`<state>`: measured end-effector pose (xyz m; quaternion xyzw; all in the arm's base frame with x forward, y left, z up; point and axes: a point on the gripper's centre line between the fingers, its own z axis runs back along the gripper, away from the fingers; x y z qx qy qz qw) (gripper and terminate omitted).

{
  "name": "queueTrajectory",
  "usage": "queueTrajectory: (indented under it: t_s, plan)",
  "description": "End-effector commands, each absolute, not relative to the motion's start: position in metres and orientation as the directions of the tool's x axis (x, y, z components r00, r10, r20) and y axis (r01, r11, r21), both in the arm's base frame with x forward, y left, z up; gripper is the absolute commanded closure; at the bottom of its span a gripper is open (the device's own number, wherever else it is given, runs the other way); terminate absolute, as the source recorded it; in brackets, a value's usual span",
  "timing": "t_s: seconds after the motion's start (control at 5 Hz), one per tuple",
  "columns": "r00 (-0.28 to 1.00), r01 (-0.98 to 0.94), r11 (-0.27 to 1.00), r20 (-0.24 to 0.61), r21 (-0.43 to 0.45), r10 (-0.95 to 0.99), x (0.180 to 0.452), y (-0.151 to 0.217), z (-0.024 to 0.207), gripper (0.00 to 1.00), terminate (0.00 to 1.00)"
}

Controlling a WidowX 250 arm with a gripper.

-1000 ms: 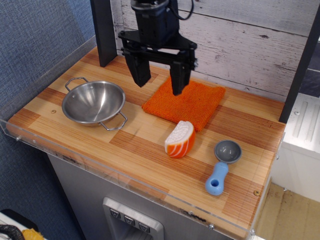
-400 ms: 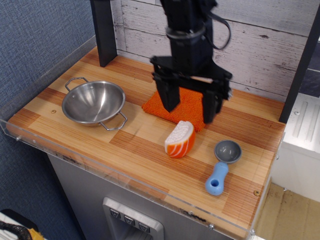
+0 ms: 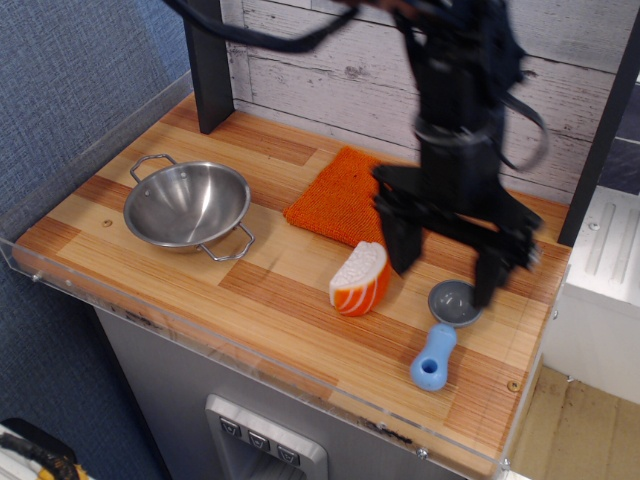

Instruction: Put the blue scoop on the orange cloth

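My gripper grips the scoop by the upper part of its handle next, to put the blue scoop on the orange cloth.
The blue scoop lies at the front right of the wooden table, its light-blue handle toward the front edge and its round grey bowl behind. The orange cloth lies flat at the back middle, its right part hidden by the arm. My gripper hangs open and empty just above and behind the scoop's bowl, one finger left of it and the other finger right of it. The gripper is motion-blurred.
A steel two-handled bowl sits at the left. An orange-and-white striped toy wedge stands between the cloth and the scoop, close to my left finger. A clear rim runs along the table's front edge. A plank wall stands behind.
My gripper has swept from above the cloth at the back to the right and forward, and now hangs over the scoop's bowl. It stays open. No object has moved.
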<state>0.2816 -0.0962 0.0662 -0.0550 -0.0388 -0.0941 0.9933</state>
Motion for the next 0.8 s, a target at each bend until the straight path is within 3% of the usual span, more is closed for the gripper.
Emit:
queueTrajectory:
  t_s: [0.0, 0.6]
  plan:
    - [0.972, 0.214, 0.975, 0.111, -0.066, -0.206, 0.273, -0.112, 0.048, 0.0, 0.0]
    - [0.984, 0.171, 0.985, 0.058, -0.026, -0.17, 0.277, -0.092, 0.011, 0.0, 0.0]
